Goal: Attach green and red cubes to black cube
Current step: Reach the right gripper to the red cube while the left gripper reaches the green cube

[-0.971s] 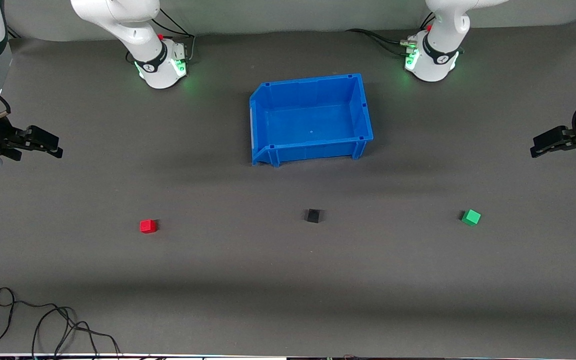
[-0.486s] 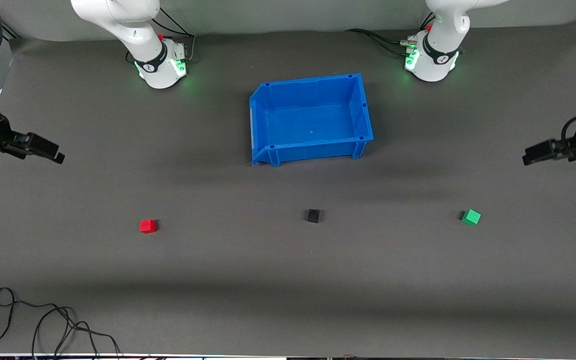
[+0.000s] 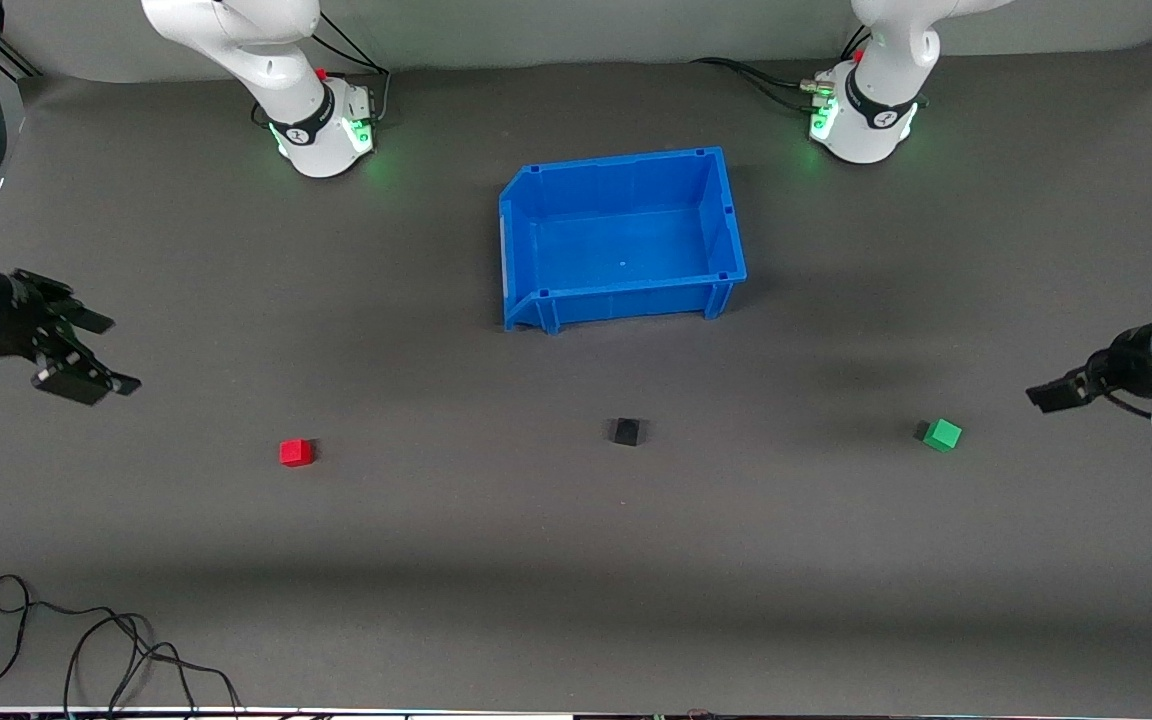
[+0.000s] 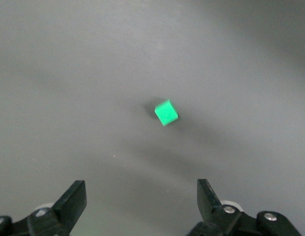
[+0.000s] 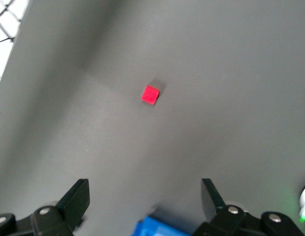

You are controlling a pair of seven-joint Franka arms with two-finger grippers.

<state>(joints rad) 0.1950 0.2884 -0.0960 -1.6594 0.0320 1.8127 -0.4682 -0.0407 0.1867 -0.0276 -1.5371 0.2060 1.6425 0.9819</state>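
The right gripper takes hold of the red cube (image 3: 296,452) by its opposite sides next, to attach it to the black cube (image 3: 625,431).
The red cube (image 3: 296,452), black cube (image 3: 625,431) and green cube (image 3: 942,434) lie apart in a row on the dark table, the black one in the middle. My right gripper (image 3: 111,352) hangs open and empty over the table at the right arm's end, apart from the red cube, which shows in the right wrist view (image 5: 150,95). My left gripper (image 3: 1044,396) hangs over the table at the left arm's end, beside the green cube. The left wrist view shows it open (image 4: 141,194) and empty, with the green cube (image 4: 166,112) ahead of it.
An empty blue bin (image 3: 621,300) stands mid-table, farther from the front camera than the black cube; its edge shows in the right wrist view (image 5: 157,228). A loose black cable (image 3: 86,640) lies at the table's front corner at the right arm's end.
Both grippers have moved down the front view toward their cubes. The right gripper has also turned, so its spread fingers now show. The cubes have not moved.
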